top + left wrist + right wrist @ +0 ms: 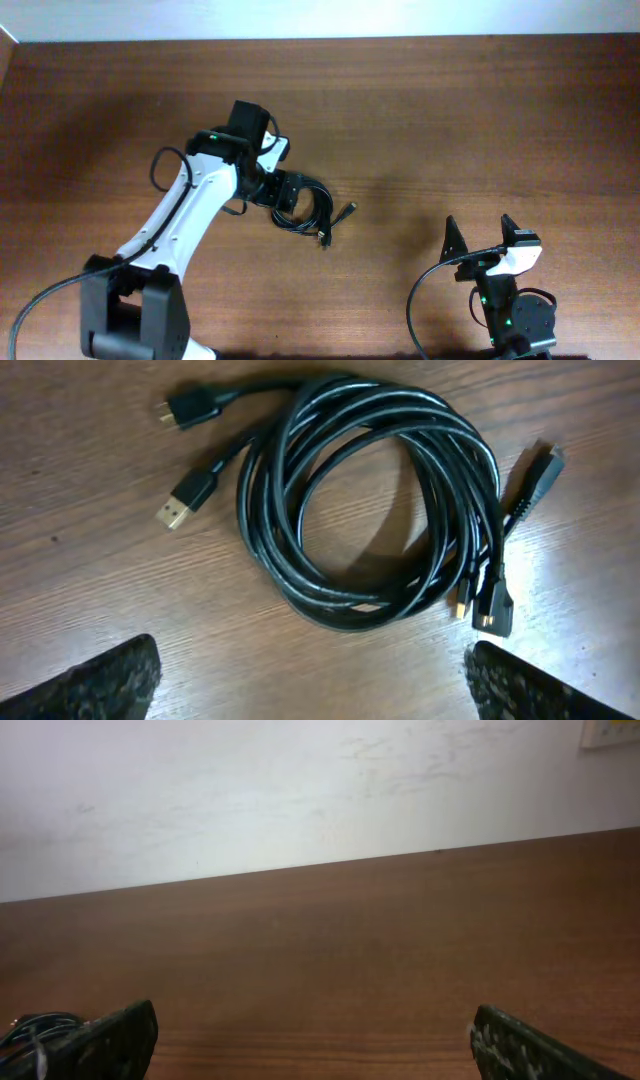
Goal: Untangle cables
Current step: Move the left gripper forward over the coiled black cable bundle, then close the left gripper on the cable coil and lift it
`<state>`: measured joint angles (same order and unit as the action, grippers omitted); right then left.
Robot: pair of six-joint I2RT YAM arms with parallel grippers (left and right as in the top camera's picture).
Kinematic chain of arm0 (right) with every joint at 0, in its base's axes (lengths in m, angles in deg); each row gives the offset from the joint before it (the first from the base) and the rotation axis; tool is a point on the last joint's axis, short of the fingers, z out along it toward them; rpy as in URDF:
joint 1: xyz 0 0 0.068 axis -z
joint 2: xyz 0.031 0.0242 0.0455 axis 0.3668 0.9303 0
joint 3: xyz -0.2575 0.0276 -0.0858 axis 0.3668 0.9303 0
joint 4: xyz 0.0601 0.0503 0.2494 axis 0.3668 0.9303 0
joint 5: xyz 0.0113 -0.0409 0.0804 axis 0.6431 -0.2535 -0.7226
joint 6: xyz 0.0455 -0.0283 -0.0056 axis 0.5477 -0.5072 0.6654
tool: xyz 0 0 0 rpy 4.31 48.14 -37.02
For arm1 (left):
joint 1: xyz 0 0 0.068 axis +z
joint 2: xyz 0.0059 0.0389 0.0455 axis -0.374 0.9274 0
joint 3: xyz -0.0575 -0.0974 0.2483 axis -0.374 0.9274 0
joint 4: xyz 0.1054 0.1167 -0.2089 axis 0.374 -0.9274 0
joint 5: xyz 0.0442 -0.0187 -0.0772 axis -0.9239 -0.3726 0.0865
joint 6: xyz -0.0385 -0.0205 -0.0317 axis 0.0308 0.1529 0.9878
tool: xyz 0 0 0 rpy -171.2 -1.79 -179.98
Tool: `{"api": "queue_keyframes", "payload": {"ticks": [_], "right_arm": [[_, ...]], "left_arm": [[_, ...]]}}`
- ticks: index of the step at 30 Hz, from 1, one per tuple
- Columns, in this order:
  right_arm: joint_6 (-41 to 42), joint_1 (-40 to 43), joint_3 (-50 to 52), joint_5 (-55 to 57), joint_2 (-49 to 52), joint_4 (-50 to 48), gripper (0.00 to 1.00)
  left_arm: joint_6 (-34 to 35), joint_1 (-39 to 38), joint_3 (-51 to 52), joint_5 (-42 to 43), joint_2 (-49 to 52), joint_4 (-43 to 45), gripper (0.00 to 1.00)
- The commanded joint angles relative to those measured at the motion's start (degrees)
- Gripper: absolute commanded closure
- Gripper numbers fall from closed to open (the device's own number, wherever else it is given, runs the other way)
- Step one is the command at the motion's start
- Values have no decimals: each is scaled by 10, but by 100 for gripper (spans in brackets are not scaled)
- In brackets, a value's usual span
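I will grab the coil's cables beside the gold-tipped USB plugs with my left gripper, so the coil's opposite side stays free for my right gripper to untangle.
A coiled bundle of thin black cables (308, 208) lies on the wooden table near its middle. In the left wrist view the coil (365, 500) shows clearly, with gold-tipped USB plugs (185, 500) at the upper left and small plugs (490, 610) at the lower right. My left gripper (285, 195) hovers over the coil's left side; its fingers (310, 685) are spread wide and empty, short of the coil. My right gripper (482, 235) is open and empty at the front right, well away from the cables; its fingers (315, 1045) face the bare table.
The brown wooden table (450, 120) ends at a white wall (300, 790) at the back. A thick black robot wire (415, 310) loops beside the right arm's base. A bit of the cable bundle shows at the right wrist view's lower left (30, 1025).
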<state>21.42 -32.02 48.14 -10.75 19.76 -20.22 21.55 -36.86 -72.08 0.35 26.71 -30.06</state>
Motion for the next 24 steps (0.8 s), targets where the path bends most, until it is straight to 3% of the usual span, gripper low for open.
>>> {"api": "queue_keyframes", "payload": {"ticks": [1,6,24], "right_arm": [[0,-3,3,9,-6,4,1],[0,-3,3,9,-6,4,1],[0,-3,3,9,-6,4,1]], "left_arm": [[66,-7,-10,-43,24,3,1],[158,-7,-10,-45,50,10,1],[160,-15,17,-47,123,91,4]]}}
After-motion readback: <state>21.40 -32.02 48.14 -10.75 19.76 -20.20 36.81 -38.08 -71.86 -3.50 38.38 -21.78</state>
